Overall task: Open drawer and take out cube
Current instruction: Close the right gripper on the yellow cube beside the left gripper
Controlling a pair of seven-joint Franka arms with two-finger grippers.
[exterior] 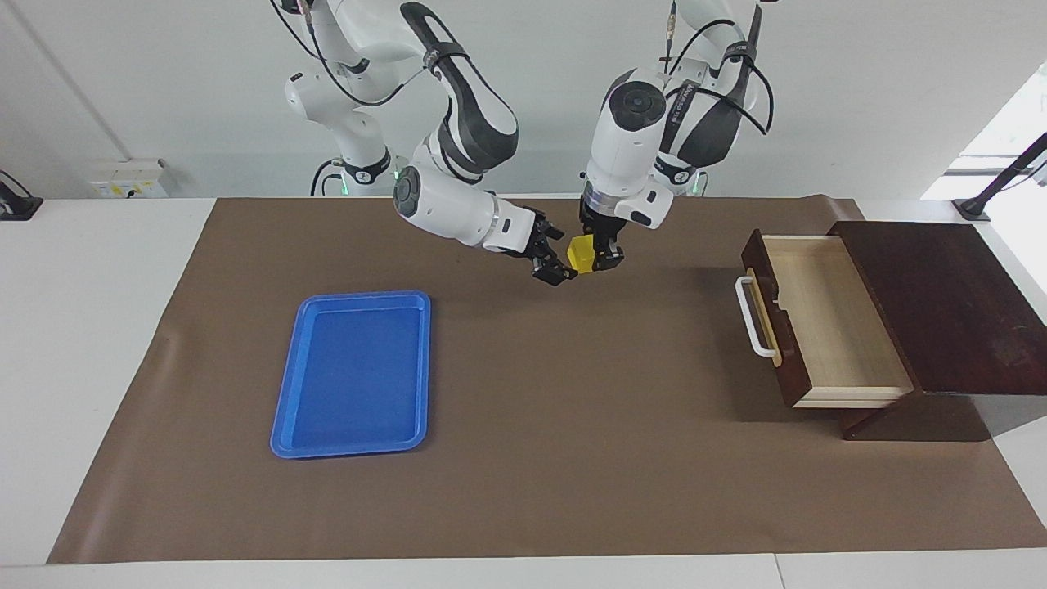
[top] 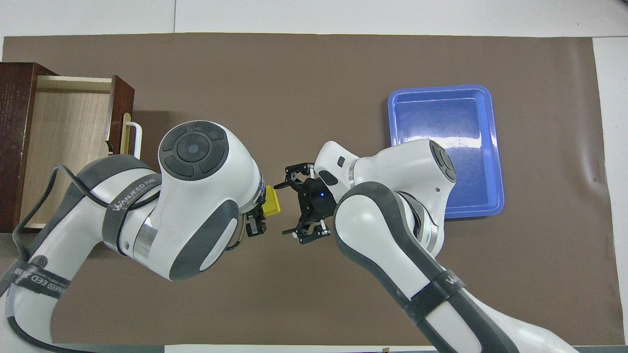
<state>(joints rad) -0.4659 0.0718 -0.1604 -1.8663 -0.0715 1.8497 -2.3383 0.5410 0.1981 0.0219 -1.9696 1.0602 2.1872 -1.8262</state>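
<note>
The left gripper's fingers cover one end of the yellow cube [exterior: 581, 254], so the robot's right gripper will next grab the cube's bare end that sticks out.
The yellow cube [exterior: 581, 254] is held up in the air over the brown mat, in my left gripper [exterior: 597, 261], which is shut on it. It also shows in the overhead view [top: 271, 201], at the left gripper [top: 261, 212]. My right gripper [exterior: 563, 255] is open, right beside the cube, with its fingers spread toward it; in the overhead view the right gripper [top: 283, 209] sits just short of the cube. The drawer [exterior: 826, 319] stands pulled open at the left arm's end of the table, its pale inside bare [top: 68, 142].
A flat blue tray [exterior: 352, 448] lies on the mat toward the right arm's end, with nothing in it; it also shows in the overhead view [top: 441, 90]. The drawer's white bar handle [exterior: 748, 315] sticks out toward the table's middle.
</note>
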